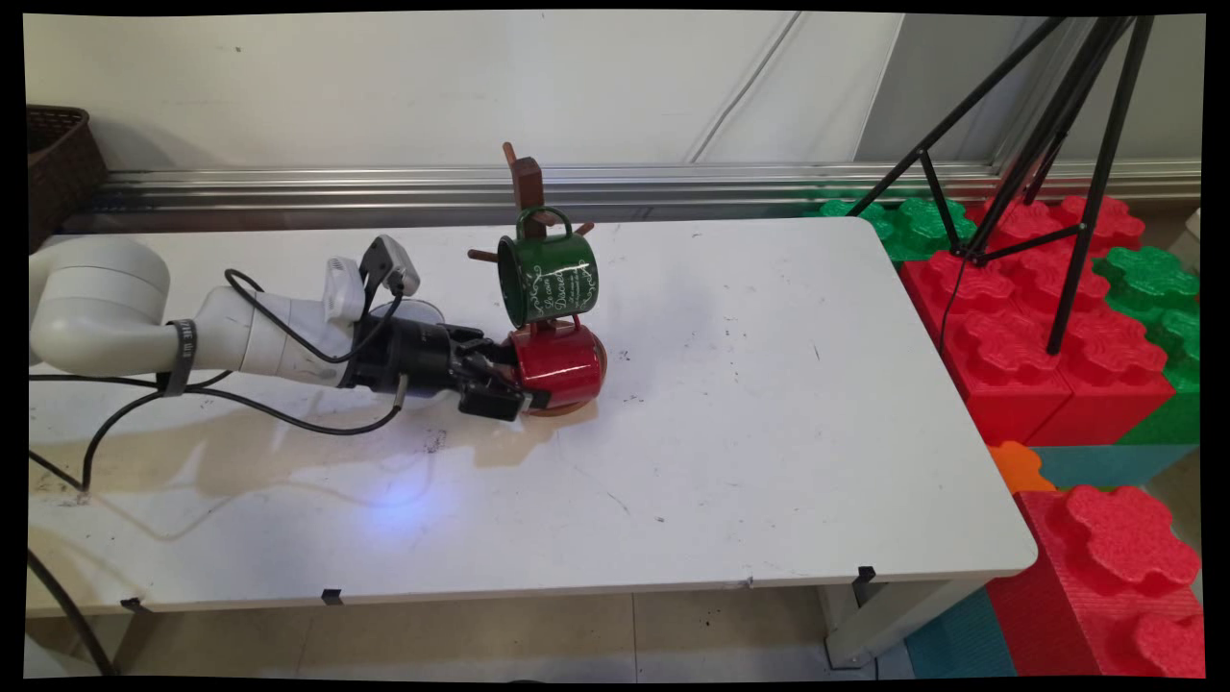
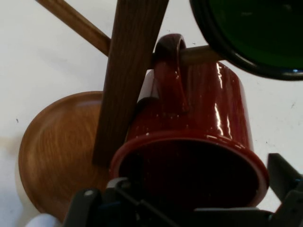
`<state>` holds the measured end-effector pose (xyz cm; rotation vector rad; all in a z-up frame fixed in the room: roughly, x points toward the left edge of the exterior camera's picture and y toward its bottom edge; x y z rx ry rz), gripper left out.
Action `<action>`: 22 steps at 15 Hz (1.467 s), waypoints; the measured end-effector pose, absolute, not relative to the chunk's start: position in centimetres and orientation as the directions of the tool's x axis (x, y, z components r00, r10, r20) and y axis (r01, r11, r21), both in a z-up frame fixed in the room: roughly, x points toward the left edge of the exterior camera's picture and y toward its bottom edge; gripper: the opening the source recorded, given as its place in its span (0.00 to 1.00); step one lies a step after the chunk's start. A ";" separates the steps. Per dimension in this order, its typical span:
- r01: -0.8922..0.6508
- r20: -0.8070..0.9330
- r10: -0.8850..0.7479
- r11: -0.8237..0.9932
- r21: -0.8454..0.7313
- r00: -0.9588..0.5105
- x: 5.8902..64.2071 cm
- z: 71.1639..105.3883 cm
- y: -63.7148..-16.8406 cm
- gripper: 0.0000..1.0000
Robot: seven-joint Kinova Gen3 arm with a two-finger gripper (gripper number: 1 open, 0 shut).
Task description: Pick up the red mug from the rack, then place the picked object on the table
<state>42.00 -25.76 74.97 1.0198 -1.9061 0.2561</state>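
Observation:
My gripper grabs the red mug by its rim [image 2: 258, 172] next, which leaves the red mug's handle [image 2: 169, 75] free to slip off the wooden peg.
A red enamel mug [image 1: 562, 363] hangs by its handle on a low peg of a wooden mug tree [image 1: 527, 183], its mouth turned toward my hand. A green mug [image 1: 548, 274] hangs on a higher peg just above it. My gripper [image 1: 504, 372] lies low over the table at the red mug's rim, open, with one finger inside the mouth and the other outside the mug. In the hand view the red mug [image 2: 199, 127] fills the middle, the gripper [image 2: 184, 191] straddles its rim, the right fingertip [image 2: 284, 177] stands just outside it, and the green mug [image 2: 255, 33] shows at top right.
The tree's round wooden base [image 2: 52, 151] rests on the white table [image 1: 769, 432]. A black tripod [image 1: 1067, 173] stands over red and green foam blocks [image 1: 1047, 327] beyond the table's right edge. A dark basket [image 1: 58, 163] sits at the far left.

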 end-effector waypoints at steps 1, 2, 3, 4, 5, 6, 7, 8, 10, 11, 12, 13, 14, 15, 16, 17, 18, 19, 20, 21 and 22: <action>-0.740 0.806 -0.548 0.634 0.224 -0.225 42.0 75.0 -25.7 1.00; -0.740 0.806 -0.548 0.634 0.225 -0.225 42.0 75.0 -25.7 0.00; -0.739 0.805 -0.549 0.634 0.226 -0.225 42.1 75.0 -25.6 0.00; -0.738 0.805 -0.550 0.635 0.227 -0.225 42.1 75.0 -25.6 0.00; -0.737 0.804 -0.551 0.635 0.230 -0.225 42.1 75.0 -25.5 0.00; -0.736 0.802 -0.553 0.636 0.233 -0.224 42.1 75.0 -25.4 0.00; -0.734 0.801 -0.555 0.637 0.235 -0.225 42.1 75.0 -25.4 0.00; -0.733 0.800 -0.556 0.638 0.237 -0.224 42.1 75.0 -25.3 0.00; -0.728 0.798 -0.558 0.641 0.242 -0.226 42.1 75.0 -25.2 0.00; -0.728 0.798 -0.559 0.641 0.244 -0.226 42.1 75.0 -25.1 0.00; -0.726 0.797 -0.561 0.642 0.245 -0.226 42.2 75.0 -25.0 0.00; -0.724 0.796 -0.561 0.644 0.247 -0.227 42.2 75.0 -25.0 0.00; -0.723 0.795 -0.562 0.645 0.248 -0.228 42.2 75.0 -25.0 0.00; -0.721 0.795 -0.562 0.646 0.250 -0.228 42.2 75.0 -24.9 0.00; -0.719 0.794 -0.563 0.647 0.252 -0.228 42.2 75.0 -24.8 0.00; -0.716 0.794 -0.563 0.650 0.255 -0.228 42.2 75.1 -24.7 0.00; -0.713 0.795 -0.562 0.653 0.257 -0.228 42.1 75.2 -24.7 0.00; -0.711 0.795 -0.562 0.654 0.258 -0.228 42.1 75.3 -24.6 0.00; -0.709 0.797 -0.560 0.656 0.260 -0.227 42.1 75.4 -24.6 0.00; -0.706 0.799 -0.558 0.658 0.261 -0.225 42.1 75.6 -24.6 0.00; -0.704 0.801 -0.555 0.660 0.262 -0.223 42.0 75.8 -24.6 0.00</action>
